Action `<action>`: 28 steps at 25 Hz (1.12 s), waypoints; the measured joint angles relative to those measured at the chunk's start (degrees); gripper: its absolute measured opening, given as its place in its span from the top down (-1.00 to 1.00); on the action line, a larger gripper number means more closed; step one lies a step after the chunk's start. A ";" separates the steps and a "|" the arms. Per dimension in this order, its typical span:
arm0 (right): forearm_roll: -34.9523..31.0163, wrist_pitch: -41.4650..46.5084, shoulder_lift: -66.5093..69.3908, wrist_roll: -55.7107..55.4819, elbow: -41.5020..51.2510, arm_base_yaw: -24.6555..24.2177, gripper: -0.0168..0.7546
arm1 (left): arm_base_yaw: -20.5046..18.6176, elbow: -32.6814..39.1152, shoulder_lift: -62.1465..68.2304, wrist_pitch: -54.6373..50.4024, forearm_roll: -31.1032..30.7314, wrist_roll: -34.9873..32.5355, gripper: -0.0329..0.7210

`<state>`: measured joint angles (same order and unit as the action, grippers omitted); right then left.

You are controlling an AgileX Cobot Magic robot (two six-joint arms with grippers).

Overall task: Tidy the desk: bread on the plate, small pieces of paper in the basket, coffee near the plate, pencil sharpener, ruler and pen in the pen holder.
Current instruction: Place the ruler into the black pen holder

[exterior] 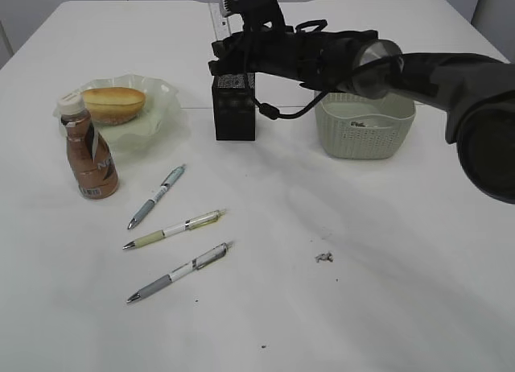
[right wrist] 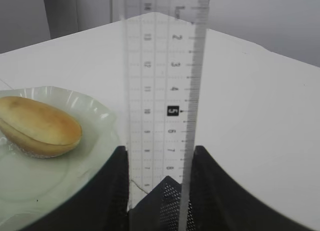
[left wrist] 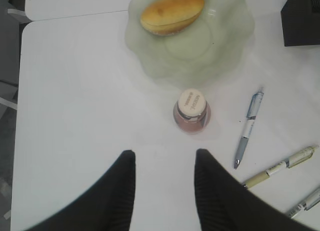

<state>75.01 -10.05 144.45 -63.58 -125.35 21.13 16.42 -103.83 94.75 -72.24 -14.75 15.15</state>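
I need to release the clear ruler (exterior: 213,10) from my right gripper, because its lower part is inside the black pen holder (exterior: 234,106) and the ruler would stay there.
My right gripper (exterior: 233,62) (right wrist: 160,153) is shut on a clear ruler (exterior: 213,10) (right wrist: 162,81), held upright with its lower end at the black mesh pen holder (exterior: 234,106) (right wrist: 167,206). The bread (exterior: 113,104) (left wrist: 172,11) lies on the pale green plate (exterior: 157,118) (left wrist: 215,46). The coffee bottle (exterior: 90,159) (left wrist: 191,111) stands just in front of the plate. Three pens (exterior: 157,196) (exterior: 173,229) (exterior: 179,272) lie on the table. My left gripper (left wrist: 165,158) is open and empty, above bare table near the bottle. No pencil sharpener shows.
A white basket (exterior: 366,126) stands right of the pen holder with paper (exterior: 360,124) inside. A small scrap of paper (exterior: 324,257) lies on the table at front right. My right arm stretches across the back of the table.
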 joint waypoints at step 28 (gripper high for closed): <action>13.01 -0.01 -0.86 0.00 0.00 0.00 -0.06 | 0.00 0.00 0.00 0.00 0.23 0.00 0.14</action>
<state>88.02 -10.06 143.59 -63.58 -125.35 21.13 16.42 -103.83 94.75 -72.24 -14.52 15.15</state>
